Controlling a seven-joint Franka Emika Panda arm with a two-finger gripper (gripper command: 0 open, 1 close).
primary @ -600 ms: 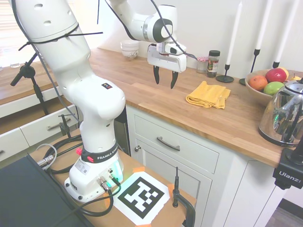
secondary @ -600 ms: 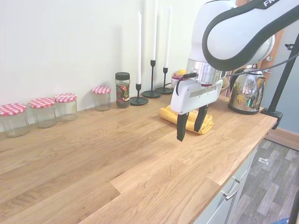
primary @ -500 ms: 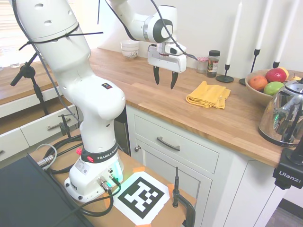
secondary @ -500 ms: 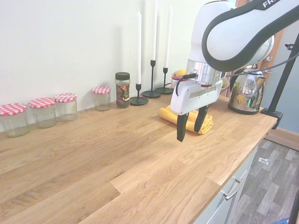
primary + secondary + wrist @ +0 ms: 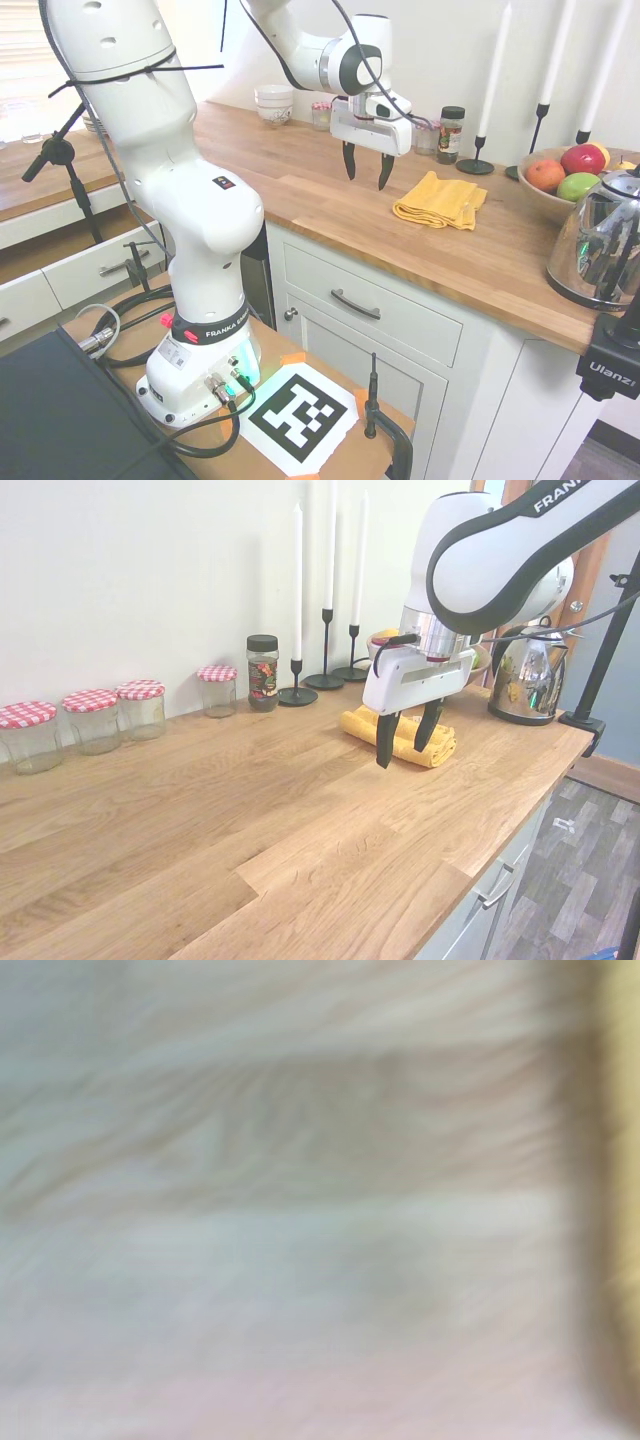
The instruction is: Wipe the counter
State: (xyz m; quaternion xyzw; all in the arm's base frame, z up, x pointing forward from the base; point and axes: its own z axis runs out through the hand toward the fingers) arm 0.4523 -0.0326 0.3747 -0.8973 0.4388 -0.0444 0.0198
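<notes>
My gripper should next grab the yellow cloth [image 5: 440, 200] by its raised fold [image 5: 432, 200] to wipe the counter. The cloth is lying flat with its layers stacked.
The counter [image 5: 300, 190] [image 5: 250, 820] is a long brown butcher-block top on white cabinets. A folded yellow cloth [image 5: 440, 200] [image 5: 405, 735] lies flat on it. My gripper [image 5: 366, 170] [image 5: 405, 740] hangs open just above the wood, right beside the cloth's near edge, with nothing between its fingers. Blurred wood grain fills the wrist view, with the yellow cloth [image 5: 620, 1190] as a strip along one side.
Along the wall stand a spice jar [image 5: 451, 133] [image 5: 262, 672], black candle holders with white candles [image 5: 480, 150] [image 5: 298, 685] and several check-lidded glass jars [image 5: 90, 720]. A fruit bowl [image 5: 560, 180], a steel kettle [image 5: 600, 240] [image 5: 525, 685] and stacked white bowls [image 5: 274, 103] also sit on the counter.
My gripper has moved along the counter toward the yellow cloth and now hangs at its edge. It stayed open. The cloth has not moved.
</notes>
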